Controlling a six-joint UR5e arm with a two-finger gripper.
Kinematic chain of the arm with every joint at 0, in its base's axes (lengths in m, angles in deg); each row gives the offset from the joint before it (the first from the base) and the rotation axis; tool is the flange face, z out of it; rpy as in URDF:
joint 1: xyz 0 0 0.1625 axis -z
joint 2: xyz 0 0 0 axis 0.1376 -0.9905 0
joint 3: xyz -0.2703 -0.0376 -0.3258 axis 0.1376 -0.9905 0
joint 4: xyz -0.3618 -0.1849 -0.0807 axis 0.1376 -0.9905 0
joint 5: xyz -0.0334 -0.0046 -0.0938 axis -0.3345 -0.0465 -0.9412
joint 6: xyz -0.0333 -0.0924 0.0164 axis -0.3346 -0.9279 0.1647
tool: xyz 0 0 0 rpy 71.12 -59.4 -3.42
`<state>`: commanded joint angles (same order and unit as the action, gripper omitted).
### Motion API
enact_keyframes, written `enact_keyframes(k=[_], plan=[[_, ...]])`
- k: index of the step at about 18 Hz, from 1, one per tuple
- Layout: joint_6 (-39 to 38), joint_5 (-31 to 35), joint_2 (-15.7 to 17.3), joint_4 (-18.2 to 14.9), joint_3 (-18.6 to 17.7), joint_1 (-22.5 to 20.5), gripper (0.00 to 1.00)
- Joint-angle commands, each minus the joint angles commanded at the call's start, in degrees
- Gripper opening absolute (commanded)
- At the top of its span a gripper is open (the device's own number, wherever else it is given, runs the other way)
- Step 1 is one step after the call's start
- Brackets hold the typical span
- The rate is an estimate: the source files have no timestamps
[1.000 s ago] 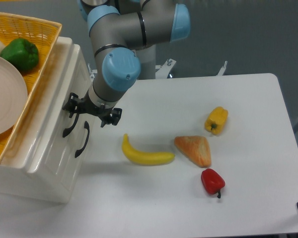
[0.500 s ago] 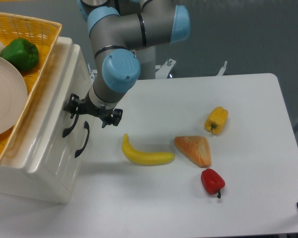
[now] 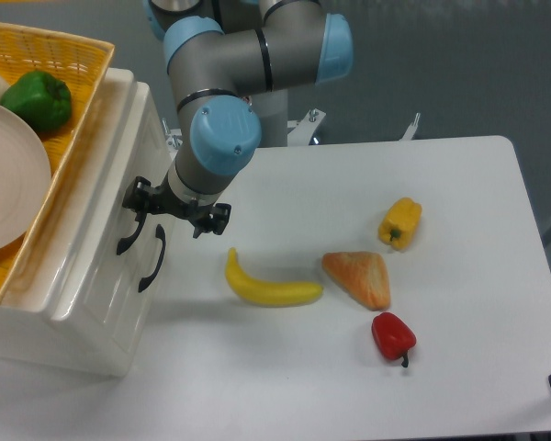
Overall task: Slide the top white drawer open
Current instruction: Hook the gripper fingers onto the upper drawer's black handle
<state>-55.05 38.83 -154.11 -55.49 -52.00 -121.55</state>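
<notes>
My gripper will grab the top white drawer by its black curved handle (image 3: 129, 234) next, to slide the drawer open.
The white cabinet (image 3: 92, 276) stands at the left with its front facing right. The top white drawer (image 3: 119, 188) is the upper of its two, and its black curved handle (image 3: 129, 234) lies just left of the lower drawer's handle (image 3: 152, 259). The top drawer looks closed or nearly so. My gripper (image 3: 176, 213) hangs right in front of the drawer face with its jaws spread open. Its left finger (image 3: 136, 197) sits at the upper end of the top handle; whether it touches is unclear. Its right finger (image 3: 219, 219) is over the table.
A yellow wicker basket (image 3: 73, 55) on the cabinet holds a plate (image 3: 9, 175) and a green pepper (image 3: 39, 99). On the table lie a banana (image 3: 268, 285), a bread wedge (image 3: 360, 277), a yellow pepper (image 3: 400, 222) and a red pepper (image 3: 393, 336).
My gripper has shifted a few pixels to the right and down along the drawer front. The drawer and the handles show no clear movement.
</notes>
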Motion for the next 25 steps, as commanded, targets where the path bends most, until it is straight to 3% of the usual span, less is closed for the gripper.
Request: enact_keyframes(k=[19, 25], plan=[[0.26, 0.18, -0.88, 0.26, -0.09, 0.62, 1.00], [0.26, 2.99, -1.23, 0.26, 0.09, 1.67, 1.00]])
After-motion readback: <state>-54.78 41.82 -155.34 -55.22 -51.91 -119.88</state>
